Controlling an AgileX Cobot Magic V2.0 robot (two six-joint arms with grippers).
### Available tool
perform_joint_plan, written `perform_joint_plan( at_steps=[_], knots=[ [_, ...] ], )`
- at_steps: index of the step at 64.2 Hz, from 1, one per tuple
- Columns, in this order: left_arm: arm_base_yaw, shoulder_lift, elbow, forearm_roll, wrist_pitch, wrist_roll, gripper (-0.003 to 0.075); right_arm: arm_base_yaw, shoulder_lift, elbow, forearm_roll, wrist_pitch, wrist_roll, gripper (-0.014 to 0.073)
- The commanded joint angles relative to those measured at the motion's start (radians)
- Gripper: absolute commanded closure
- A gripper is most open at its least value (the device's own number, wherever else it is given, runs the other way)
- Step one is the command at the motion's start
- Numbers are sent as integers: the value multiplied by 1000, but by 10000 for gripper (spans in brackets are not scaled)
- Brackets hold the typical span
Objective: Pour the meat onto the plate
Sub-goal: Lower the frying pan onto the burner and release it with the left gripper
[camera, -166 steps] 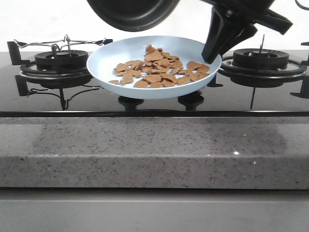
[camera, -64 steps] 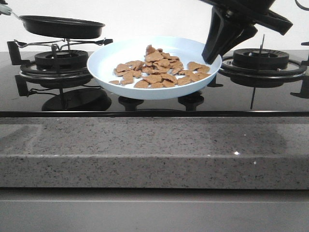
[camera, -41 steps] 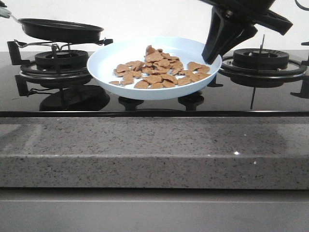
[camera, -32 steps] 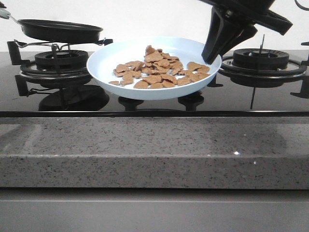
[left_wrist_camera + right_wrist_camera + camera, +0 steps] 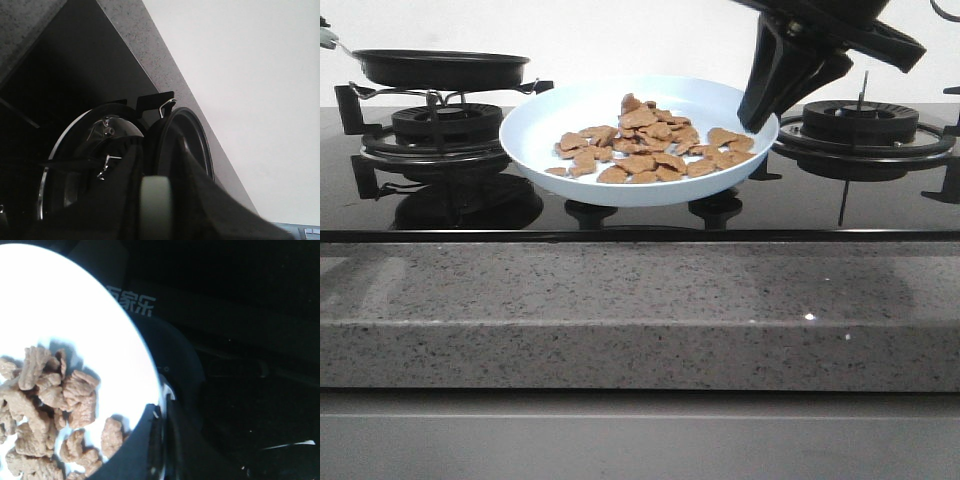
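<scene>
The black frying pan's base (image 5: 445, 85) sits level over the burner's grate (image 5: 438, 100), so it is now time for my left gripper to release the pan.
The pale blue-white plate (image 5: 545, 125) is held above the stove's middle, with the meat (image 5: 645, 145) lying as a loose pile of light-brown pieces on it. My right gripper (image 5: 760, 108) is shut on the plate's right rim; the right wrist view shows the plate (image 5: 90, 325), the meat (image 5: 50, 405) and the gripper (image 5: 162, 415) pinching the rim. The black frying pan (image 5: 440, 68) is level and looks empty, right over the left burner (image 5: 445, 125); I cannot tell if it touches the grate. My left gripper (image 5: 157, 175) is shut on the pan's pale handle (image 5: 156, 207).
The black glass hob (image 5: 650, 215) has a right burner (image 5: 860, 125) with a raised grate, behind the right arm. A speckled grey stone counter edge (image 5: 640, 310) runs across the front. A white wall is behind the stove.
The pan was tilted high above the plate; it has moved left, turned level, and sunk down over the left burner. The plate, the meat and the right gripper have not moved.
</scene>
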Motion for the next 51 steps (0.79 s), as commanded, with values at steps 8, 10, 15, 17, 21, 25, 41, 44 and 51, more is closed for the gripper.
perform_joint_plan(
  at_steps=[8, 10, 15, 17, 21, 25, 41, 44, 51],
  knots=[
    [1, -53, -28, 45, -14, 9, 687, -3, -43, -27, 29, -33, -5, 662],
    [1, -53, -28, 52, -14, 9, 659, -3, -43, -27, 29, -33, -5, 662],
    [1, -53, -28, 62, -14, 9, 589, -3, -43, -27, 29, -33, -5, 662],
    [1, -53, -28, 65, -14, 9, 558, -3, -43, -27, 29, -33, -5, 662],
    [1, -53, -28, 67, -14, 9, 484, -3, -43, -27, 29, -33, -5, 662],
    [1, -53, -28, 73, -14, 9, 415, -3, -43, -27, 29, -33, -5, 662],
    [1, -53, -28, 180, 39, 9, 342, -3, -43, -27, 29, -33, -5, 662],
    [1, -53, -28, 184, 59, 9, 342, -3, -43, -27, 29, -33, -5, 662],
    [1, -55, -28, 184, 83, 9, 342, -3, -43, -27, 29, -33, -5, 662]
  ],
)
